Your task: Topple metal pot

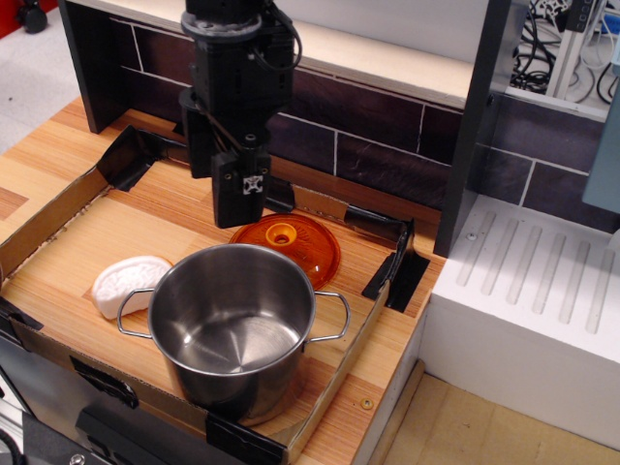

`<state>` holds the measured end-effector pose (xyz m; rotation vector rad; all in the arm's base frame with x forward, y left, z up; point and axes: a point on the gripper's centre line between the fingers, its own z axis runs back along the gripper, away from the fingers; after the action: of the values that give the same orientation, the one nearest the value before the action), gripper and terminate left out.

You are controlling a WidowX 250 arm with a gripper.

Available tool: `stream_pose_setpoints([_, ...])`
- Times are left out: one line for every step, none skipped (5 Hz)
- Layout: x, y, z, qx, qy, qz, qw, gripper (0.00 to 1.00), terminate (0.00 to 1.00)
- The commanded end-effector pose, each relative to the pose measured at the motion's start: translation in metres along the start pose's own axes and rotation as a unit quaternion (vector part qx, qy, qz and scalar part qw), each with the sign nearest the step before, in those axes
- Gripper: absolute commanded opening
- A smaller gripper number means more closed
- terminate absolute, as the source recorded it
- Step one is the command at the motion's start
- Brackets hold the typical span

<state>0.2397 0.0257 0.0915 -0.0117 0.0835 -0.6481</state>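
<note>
I should grip the metal pot (232, 325) with my gripper next, by its rim (231, 246) between the wire loop handles. Then I can topple the pot.
The metal pot (232, 325) stands upright and empty at the front of the wooden tray, with a wire loop handle on each side. My gripper (221, 189) is black and hangs above the back of the tray, just behind the pot's far rim and apart from it. Its two fingers (242, 194) point down with a gap between them, open and holding nothing.
A flat orange translucent lid (291, 244) lies right behind the pot. A white ribbed oval object (128, 281) lies against the pot's left side. Low cardboard walls (44, 221) with black corner clips ring the tray. A dark tiled wall is behind, a white ridged drainboard (533, 291) at right.
</note>
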Motion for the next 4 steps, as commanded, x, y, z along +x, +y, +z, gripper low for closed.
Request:
stream_pose_setpoints([0.001, -0.013, -0.018, 0.038, -0.006, -0.021, 0.9990, 1.00, 0.00])
stream_pose_setpoints([0.000, -0.017, -0.026, 0.045, -0.004, -0.032, 0.9985, 1.00, 0.00])
stream_pose_setpoints([0.002, -0.016, -0.031, 0.050, 0.003, -0.023, 0.9985, 1.00, 0.00])
stream_pose_setpoints([0.001, -0.017, -0.035, 0.063, 0.007, -0.021, 0.9977, 0.00, 0.00])
